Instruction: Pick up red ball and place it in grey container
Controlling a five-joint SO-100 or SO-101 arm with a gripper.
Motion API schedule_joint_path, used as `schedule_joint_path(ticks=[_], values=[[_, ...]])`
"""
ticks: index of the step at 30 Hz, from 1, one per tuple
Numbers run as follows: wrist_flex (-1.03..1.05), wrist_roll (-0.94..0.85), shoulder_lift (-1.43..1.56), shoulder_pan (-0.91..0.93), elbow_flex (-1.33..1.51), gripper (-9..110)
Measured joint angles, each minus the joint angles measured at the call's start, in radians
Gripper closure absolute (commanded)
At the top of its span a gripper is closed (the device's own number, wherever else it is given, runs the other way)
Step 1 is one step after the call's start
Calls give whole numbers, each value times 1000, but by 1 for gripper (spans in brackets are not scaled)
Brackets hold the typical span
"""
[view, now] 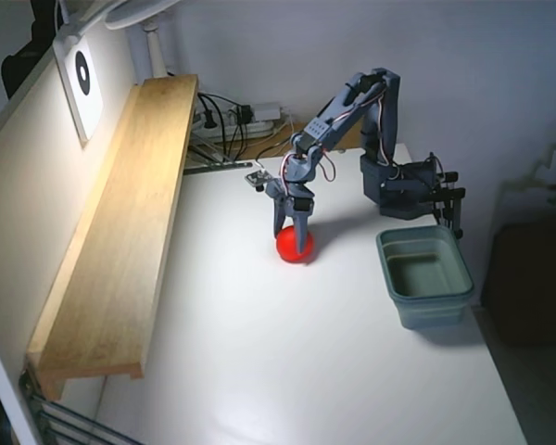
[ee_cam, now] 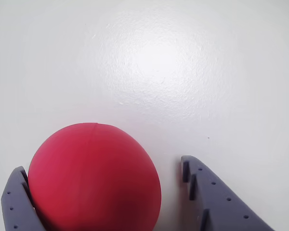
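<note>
I should grab the red ball [view: 296,247] by its round sides with my gripper next, to put the ball in the grey container [view: 434,295].
The red ball [view: 296,247] rests on the white table [view: 287,362], left of the grey container [view: 434,295], which stands upright with nothing showing inside it. My gripper [view: 295,234] reaches down over the ball with one finger on each side. In the wrist view the ball [ee_cam: 94,178] fills the lower left. The left finger [ee_cam: 14,202] touches it, and the right finger [ee_cam: 216,197] stands apart from it with a gap of bare table between. My gripper [ee_cam: 101,168] is open around the ball.
A long wooden shelf [view: 120,232] runs along the left wall. A power strip and cables [view: 241,120] lie at the back. The arm's base [view: 398,190] is clamped just behind the container. The table's right edge runs close beside the container.
</note>
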Motion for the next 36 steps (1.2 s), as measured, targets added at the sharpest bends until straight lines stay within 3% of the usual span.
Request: schedule_joint_path(ticks=[25, 36], values=[[5, -2, 2, -2, -8, 78], [313, 0, 54, 3, -175, 78]])
